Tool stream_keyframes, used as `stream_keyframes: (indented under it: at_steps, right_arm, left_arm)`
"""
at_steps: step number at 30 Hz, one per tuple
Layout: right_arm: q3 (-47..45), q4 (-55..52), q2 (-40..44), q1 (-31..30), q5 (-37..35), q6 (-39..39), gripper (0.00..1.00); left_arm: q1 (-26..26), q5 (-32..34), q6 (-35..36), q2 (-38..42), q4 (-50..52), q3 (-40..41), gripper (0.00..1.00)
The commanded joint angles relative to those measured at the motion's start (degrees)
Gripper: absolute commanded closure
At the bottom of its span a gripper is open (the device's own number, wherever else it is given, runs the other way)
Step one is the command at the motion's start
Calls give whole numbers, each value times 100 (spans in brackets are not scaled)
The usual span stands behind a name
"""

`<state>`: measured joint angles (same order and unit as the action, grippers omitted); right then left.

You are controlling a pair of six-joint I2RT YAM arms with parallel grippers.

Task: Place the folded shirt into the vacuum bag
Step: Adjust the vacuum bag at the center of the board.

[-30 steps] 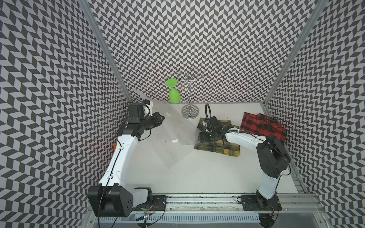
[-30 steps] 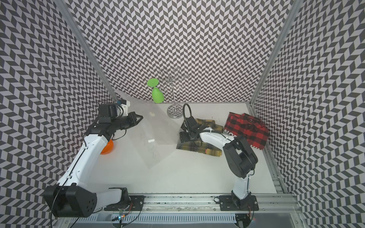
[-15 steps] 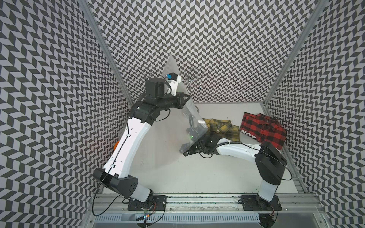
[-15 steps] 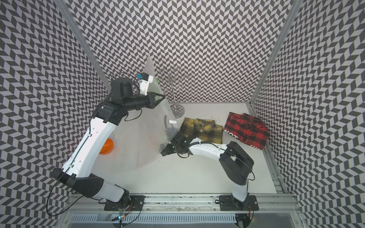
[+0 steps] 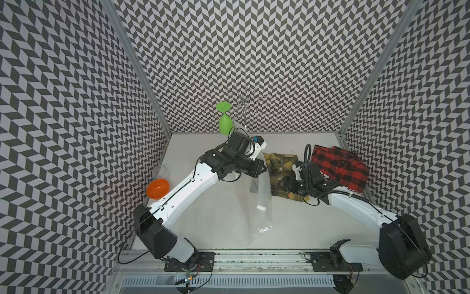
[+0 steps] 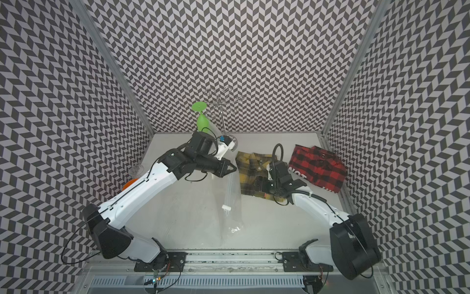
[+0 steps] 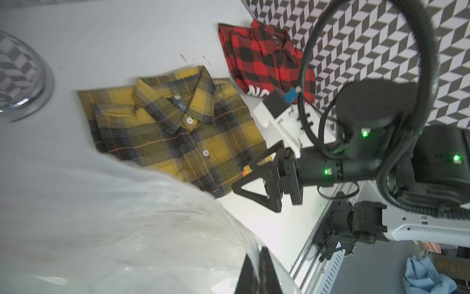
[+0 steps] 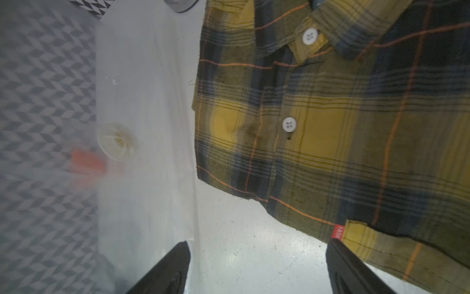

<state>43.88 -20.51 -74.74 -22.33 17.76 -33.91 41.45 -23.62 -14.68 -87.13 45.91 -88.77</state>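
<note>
The bag hangs beside the yellow plaid shirt, and the bag's edge would fall short onto the table if the left gripper opened now. The left gripper should hold the bag and lower it about 6 cm first, then let go.
The vacuum bag [image 5: 256,216], clear and crinkly, hangs from my left gripper [image 5: 263,168] down to the table, its white zip slider [image 6: 226,208] partway down. In the left wrist view, my left gripper [image 7: 257,255] is shut on the bag's edge [image 7: 152,229]. The folded yellow plaid shirt [image 5: 281,165] lies flat just right of the bag. My right gripper [image 5: 286,184] hovers open over the shirt's near edge. In the right wrist view, bare table shows between my right gripper's [image 8: 258,244] fingers, one by the bag's edge, one at the shirt's [image 8: 330,114] corner. The bag's white valve cap [image 8: 117,141] shows.
A folded red plaid shirt [image 5: 338,168] lies at the back right by the wall. A wire rack [image 5: 245,107] with a hanging green glass [image 5: 225,124] stands at the back. An orange bowl [image 5: 157,189] and a clear cup [image 5: 160,171] sit at the left wall.
My left arm carried the bag from the back left, up, then down beside the yellow shirt. My right gripper pulled back from under the bag to the shirt's near edge.
</note>
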Motion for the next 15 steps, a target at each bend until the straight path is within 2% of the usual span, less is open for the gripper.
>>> stream_keyframes:
  at_steps: [1,6,9,14,15]
  right_arm:
    - [-206,-25,83,426,486,106,13]
    - [-372,-254,320,1118,472,157,11]
    - [-201,-315,575,1391,472,157,11]
    - [176,-78,726,1468,472,157,11]
    - [163,23,737,1497,1623,135,10]
  left_arm:
    - [211,29,141,-201,-273,100,95]
    - [223,314,347,-603,-332,-66,95]
    - [341,14,369,-787,-590,20,89]
    - [941,-646,165,-1227,-1308,565,74]
    - [990,-744,141,-1294,-1395,666,72]
